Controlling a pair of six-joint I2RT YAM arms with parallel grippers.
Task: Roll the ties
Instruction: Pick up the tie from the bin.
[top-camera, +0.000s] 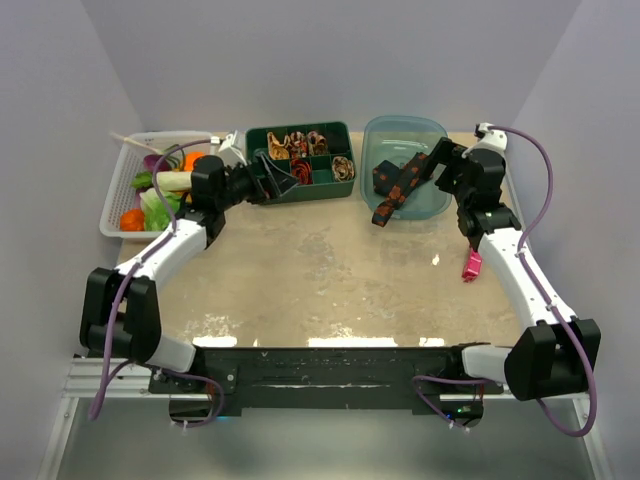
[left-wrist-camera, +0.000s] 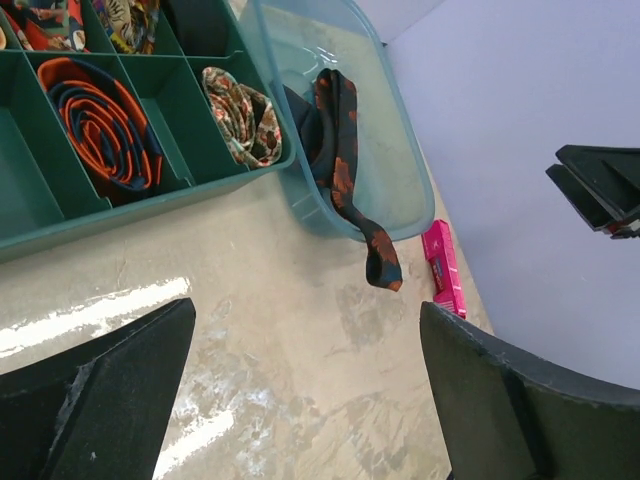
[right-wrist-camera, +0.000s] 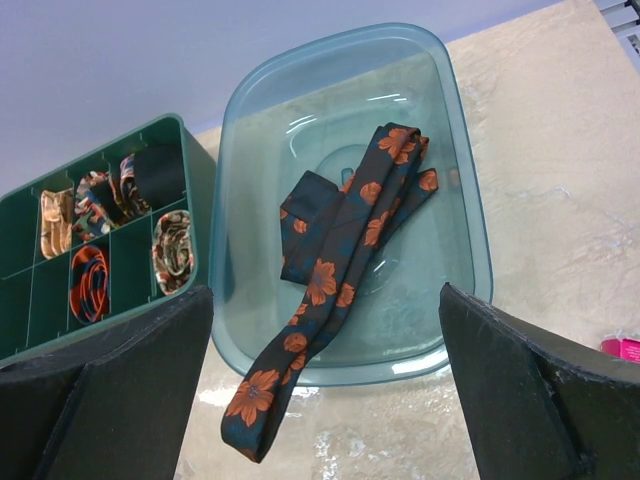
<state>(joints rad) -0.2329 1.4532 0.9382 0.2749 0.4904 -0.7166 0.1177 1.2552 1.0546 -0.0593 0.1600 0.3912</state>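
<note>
The black tie has to be stretched flat for rolling, so my left gripper will next grab the end of the black tie that hangs over the bin's near rim.
A long black tie with orange flowers (top-camera: 393, 188) lies loosely folded in a clear teal bin (top-camera: 432, 130), one end hanging over the bin's near rim; it also shows in the right wrist view (right-wrist-camera: 340, 250) and the left wrist view (left-wrist-camera: 340, 160). Several rolled ties sit in a green divided tray (top-camera: 330, 192): a red and navy coil (left-wrist-camera: 100, 120), a tan floral coil (left-wrist-camera: 245, 115) and others at the back (right-wrist-camera: 100, 195). My left gripper (top-camera: 255, 180) is open and empty at the tray's left end. My right gripper (top-camera: 437, 165) is open and empty over the bin's right side.
A white basket (top-camera: 112, 200) of toy vegetables stands at the far left. A small pink bar (top-camera: 472, 265) lies on the table beside the right arm, near the bin's front right. Walls close in behind and on both sides.
</note>
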